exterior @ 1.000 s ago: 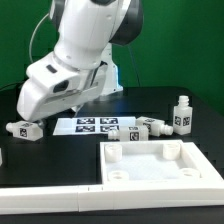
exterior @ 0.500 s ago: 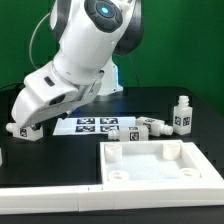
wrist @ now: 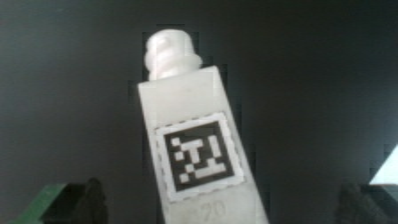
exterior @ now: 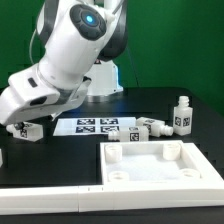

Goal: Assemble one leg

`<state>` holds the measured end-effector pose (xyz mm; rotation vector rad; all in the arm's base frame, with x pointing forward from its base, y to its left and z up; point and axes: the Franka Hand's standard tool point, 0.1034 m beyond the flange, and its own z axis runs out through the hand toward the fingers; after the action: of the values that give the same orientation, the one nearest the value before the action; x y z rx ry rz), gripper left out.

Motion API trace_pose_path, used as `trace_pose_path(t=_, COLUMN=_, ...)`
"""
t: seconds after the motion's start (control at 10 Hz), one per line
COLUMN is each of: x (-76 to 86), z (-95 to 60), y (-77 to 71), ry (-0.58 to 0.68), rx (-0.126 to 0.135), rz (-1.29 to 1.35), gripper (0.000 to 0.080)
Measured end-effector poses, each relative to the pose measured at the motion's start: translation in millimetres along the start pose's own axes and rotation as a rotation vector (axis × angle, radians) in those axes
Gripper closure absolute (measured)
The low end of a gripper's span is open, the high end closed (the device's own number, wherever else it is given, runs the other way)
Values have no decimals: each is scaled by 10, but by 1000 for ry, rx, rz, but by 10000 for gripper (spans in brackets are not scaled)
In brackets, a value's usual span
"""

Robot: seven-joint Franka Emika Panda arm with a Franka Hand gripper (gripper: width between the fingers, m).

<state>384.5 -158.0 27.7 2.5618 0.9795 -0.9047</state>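
I need to grip the leg by its tagged body (exterior: 30, 132) (wrist: 203, 162) next, so its threaded stub stays free to screw into the white panel.
A white leg (wrist: 192, 140) with a black-and-white tag and a threaded stub (wrist: 171, 50) lies on the dark table, filling the wrist view. My gripper (wrist: 222, 205) is open, with its dark fingers (wrist: 71, 202) wide apart on either side of the leg and not touching it. In the exterior view the same leg (exterior: 29, 131) lies at the left, and the white hand (exterior: 30, 95) hangs just above it, hiding the fingers.
The marker board (exterior: 95, 125) lies in the middle. Two more legs (exterior: 150, 126) lie beside it and one leg (exterior: 181, 113) stands upright at the exterior view's right. A large white tray-like panel (exterior: 205, 172) and a long white bar (exterior: 50, 200) lie in front.
The arm has swung toward the exterior view's left and come down over the lying leg. The parts on the table have not moved.
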Motion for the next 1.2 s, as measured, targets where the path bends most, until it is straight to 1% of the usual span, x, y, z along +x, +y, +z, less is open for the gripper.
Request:
trace_pose_path(t=0.2, x=1, z=0, y=-2, ry=0, rx=0, rz=0, gripper=150)
trace_pose_path(t=0.3, x=-29, z=31, y=-1, ry=-24, rx=4, rz=-4, gripper=150)
trace_pose_path(t=0.4, x=-80, z=125, y=23, ry=-104, rx=10, rz=0, gripper=150)
trace_pose_path(t=0.5, x=-54, z=148, y=41, ry=-184, rx=-21, rz=30, gripper=150)
trace_pose_path(t=0.6, x=2, z=164, y=6, ry=-193, rx=-27, rz=15, gripper=150)
trace_pose_path(t=1.1, x=-4, z=173, y=9, ry=-195, rx=-26, rz=13, gripper=150)
trace_pose_path(t=1.2, x=-4, z=174, y=8, ry=-196, rx=-26, rz=13, gripper=271)
